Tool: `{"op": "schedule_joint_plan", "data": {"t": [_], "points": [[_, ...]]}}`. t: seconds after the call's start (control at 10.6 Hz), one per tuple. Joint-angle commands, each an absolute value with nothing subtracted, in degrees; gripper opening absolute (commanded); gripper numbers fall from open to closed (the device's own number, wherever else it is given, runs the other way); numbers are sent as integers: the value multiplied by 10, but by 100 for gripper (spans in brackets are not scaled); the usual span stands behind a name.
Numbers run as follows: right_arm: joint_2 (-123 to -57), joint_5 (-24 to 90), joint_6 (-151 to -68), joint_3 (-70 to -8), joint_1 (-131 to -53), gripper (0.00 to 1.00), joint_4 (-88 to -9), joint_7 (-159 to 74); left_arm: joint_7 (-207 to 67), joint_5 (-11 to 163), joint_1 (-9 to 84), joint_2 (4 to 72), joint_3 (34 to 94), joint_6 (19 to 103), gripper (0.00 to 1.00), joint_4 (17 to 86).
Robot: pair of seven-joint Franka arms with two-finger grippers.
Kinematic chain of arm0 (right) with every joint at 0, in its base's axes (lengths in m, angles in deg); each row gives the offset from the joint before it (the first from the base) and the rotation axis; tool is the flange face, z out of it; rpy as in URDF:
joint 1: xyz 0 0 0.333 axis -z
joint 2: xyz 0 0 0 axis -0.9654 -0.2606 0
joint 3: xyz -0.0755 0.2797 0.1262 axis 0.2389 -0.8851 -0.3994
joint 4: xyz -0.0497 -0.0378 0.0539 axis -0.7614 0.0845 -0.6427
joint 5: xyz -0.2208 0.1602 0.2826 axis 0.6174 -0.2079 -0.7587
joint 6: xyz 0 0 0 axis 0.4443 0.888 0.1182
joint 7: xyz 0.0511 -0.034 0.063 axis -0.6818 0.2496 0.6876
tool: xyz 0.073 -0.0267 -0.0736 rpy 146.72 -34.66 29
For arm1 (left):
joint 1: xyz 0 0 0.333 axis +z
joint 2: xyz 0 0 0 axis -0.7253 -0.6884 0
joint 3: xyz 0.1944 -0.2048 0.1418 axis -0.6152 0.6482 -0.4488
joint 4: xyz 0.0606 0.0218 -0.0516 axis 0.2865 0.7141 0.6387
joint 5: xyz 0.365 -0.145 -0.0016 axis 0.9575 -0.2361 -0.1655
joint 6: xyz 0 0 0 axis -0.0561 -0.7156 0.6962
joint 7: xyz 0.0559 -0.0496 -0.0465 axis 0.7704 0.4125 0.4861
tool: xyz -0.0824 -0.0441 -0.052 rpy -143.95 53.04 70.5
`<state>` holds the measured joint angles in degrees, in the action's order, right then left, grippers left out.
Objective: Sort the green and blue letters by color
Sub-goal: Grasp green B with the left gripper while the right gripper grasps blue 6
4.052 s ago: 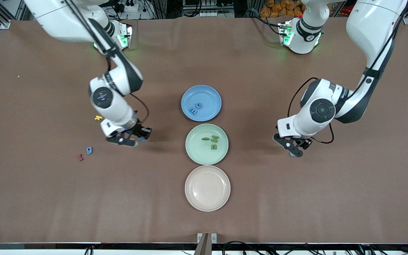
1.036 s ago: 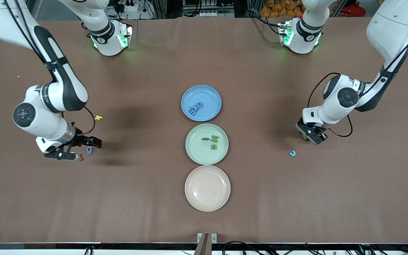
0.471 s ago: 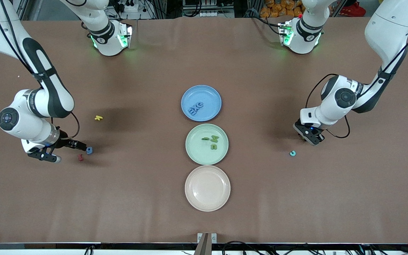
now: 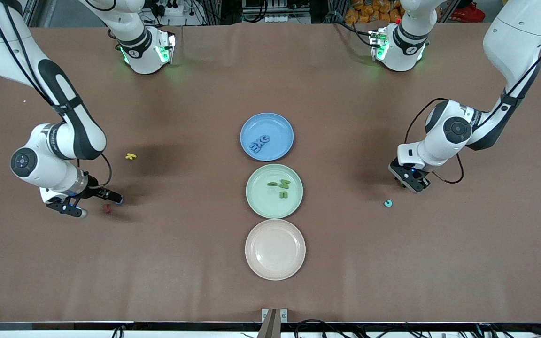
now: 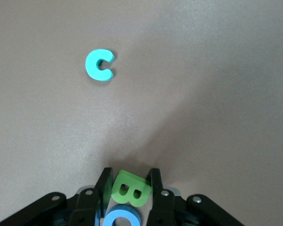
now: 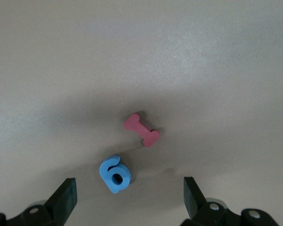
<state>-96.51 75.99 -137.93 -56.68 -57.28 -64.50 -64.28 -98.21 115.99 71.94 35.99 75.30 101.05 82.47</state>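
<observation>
Next, my right gripper grabs the blue 6 by the sides of its round loop [image 6: 117, 180] to sort it onto the blue plate.
My left gripper [image 4: 409, 180] is down at the table near the left arm's end, shut on a green letter B [image 5: 129, 190] with a finger on each side. A light blue C [image 4: 387, 203] lies on the cloth beside it, also seen in the left wrist view as the C [image 5: 100, 65]. My right gripper [image 4: 100, 206] is open and low over the table at the right arm's end. A blue 6 [image 6: 115, 174] lies just ahead of its spread fingers [image 6: 66, 195]. The blue plate [image 4: 275, 123] holds blue letters [image 4: 259, 143]. The green plate [image 4: 261, 199] holds green letters [image 4: 280, 188].
A small red letter [image 4: 106, 208] lies beside the blue 6 under the right gripper. A yellow letter [image 4: 131, 156] sits farther from the front camera than those. A pale pink plate [image 4: 275, 263] stands nearest the front camera in the row of plates.
The right gripper has swung out to the blue 6 and red letter and come back in over them, now open. The left gripper has closed on the green B, leaving the C.
</observation>
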Motion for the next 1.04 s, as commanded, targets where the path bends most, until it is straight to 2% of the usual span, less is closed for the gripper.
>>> {"op": "schedule_joint_plan", "data": {"t": [0.0, 0.38, 0.57, 0.75, 0.85, 0.94], "points": [[-985, 761, -1399, -532, -614, 100, -642, -681, -926, 1172, 701, 349, 762, 1014, 14, 788], [-988, 761, -1399, -525, -629, 100, -643, -684, -748, 1155, 595, 349, 782, 934, 13, 723], [-989, 761, -1400, -524, -629, 87, -643, -683, -708, 1089, 540, 346, 784, 904, 13, 684], [-992, 762, -1416, -523, -629, 82, -643, -683, -668, 1024, 492, 333, 784, 886, 13, 642], [-995, 765, -1418, -523, -629, 67, -642, -682, -629, 1014, 463, 324, 782, 868, 13, 614], [-995, 766, -1418, -522, -629, 46, -643, -680, -582, 1014, 439, 308, 782, 850, 13, 585]]}}
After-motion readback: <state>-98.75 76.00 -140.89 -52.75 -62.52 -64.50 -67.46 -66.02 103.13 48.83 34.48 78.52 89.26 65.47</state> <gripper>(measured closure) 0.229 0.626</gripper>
